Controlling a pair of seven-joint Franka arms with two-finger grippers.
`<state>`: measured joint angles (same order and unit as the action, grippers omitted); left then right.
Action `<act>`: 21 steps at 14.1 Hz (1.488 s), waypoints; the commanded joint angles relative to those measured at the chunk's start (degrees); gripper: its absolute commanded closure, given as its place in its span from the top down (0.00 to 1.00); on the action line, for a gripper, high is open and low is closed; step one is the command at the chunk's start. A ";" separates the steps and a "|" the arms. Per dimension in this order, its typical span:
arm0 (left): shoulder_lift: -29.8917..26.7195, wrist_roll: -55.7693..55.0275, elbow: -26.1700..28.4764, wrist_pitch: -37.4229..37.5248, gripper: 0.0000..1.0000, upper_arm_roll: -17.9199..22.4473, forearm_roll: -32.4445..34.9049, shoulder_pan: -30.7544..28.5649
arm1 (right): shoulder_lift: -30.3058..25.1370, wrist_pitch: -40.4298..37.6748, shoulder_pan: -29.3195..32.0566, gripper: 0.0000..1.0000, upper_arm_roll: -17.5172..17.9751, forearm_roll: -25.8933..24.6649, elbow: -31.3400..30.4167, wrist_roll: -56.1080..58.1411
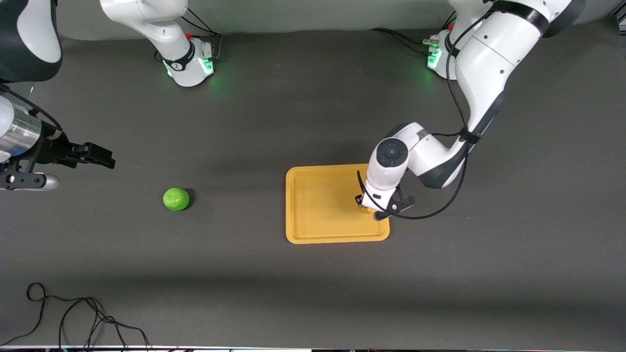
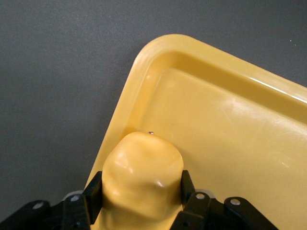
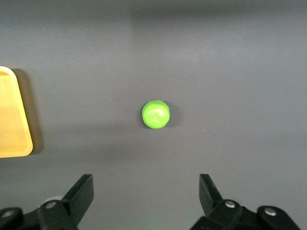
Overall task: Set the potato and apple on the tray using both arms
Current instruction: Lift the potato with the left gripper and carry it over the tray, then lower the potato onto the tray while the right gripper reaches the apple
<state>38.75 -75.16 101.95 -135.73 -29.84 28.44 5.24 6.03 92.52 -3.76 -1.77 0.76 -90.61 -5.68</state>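
Note:
The potato sits low over the tray, just inside its edge, in the left wrist view and would land there, so it is time to open my left gripper now.
The mustard-yellow tray lies mid-table. My left gripper is over the tray, near the middle of its edge toward the left arm's end. In the left wrist view it is shut on the yellow-tan potato, held low over the tray's rim. The arm hides the potato in the front view. The green apple sits on the table toward the right arm's end. My right gripper hangs open and empty above the table beside the apple. In the right wrist view the apple lies ahead of the fingers.
A loose black cable lies near the table's front edge toward the right arm's end. The arm bases with green lights stand along the back edge. A corner of the tray shows in the right wrist view.

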 commanded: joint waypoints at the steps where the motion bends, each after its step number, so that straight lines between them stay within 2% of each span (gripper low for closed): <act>1: 0.54 -1.83 -2.10 1.17 0.66 0.57 0.92 2.13 | -5.05 8.69 -0.37 0.98 -0.43 -0.59 -11.38 2.24; 3: 0.71 -1.92 -2.19 1.08 0.80 0.66 0.92 2.84 | -7.25 16.17 -0.37 0.98 -0.52 -0.59 -18.60 4.80; 8: 1.15 -1.22 -2.19 1.08 0.85 1.62 1.27 2.75 | -8.14 31.98 -0.98 0.98 -0.52 -0.59 -31.70 4.80; 9: 1.15 -1.13 -2.19 1.17 0.97 1.62 1.36 2.75 | -7.79 35.41 -1.42 0.98 -0.52 -0.59 -33.73 4.80; 10: 1.15 -1.13 -2.19 1.26 1.00 1.62 1.36 2.75 | -7.27 37.71 -1.43 0.98 -0.52 -0.59 -34.71 4.80; 13: 0.01 -1.04 -3.50 5.10 1.00 1.54 1.36 2.84 | -6.03 39.49 -1.43 0.98 -0.52 -0.59 -35.33 4.54; 16: -2.18 1.76 -8.15 15.46 1.00 0.57 -0.48 1.70 | -5.68 41.15 -1.43 0.98 -0.52 -0.59 -37.34 4.19; 18: -4.28 7.36 -10.79 20.48 1.00 0.66 -4.60 0.39 | -4.37 42.91 -1.43 0.98 -0.52 -0.67 -38.32 5.07; 21: -10.78 19.83 -10.89 26.63 1.00 0.66 -9.79 -4.88 | -0.07 47.91 -1.52 0.98 -0.52 -0.67 -39.28 5.07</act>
<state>32.93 -63.41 90.21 -113.11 -29.00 22.19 3.67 3.03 136.67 -4.75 -1.88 0.76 -129.17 -1.60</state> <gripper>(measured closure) 0.000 0.026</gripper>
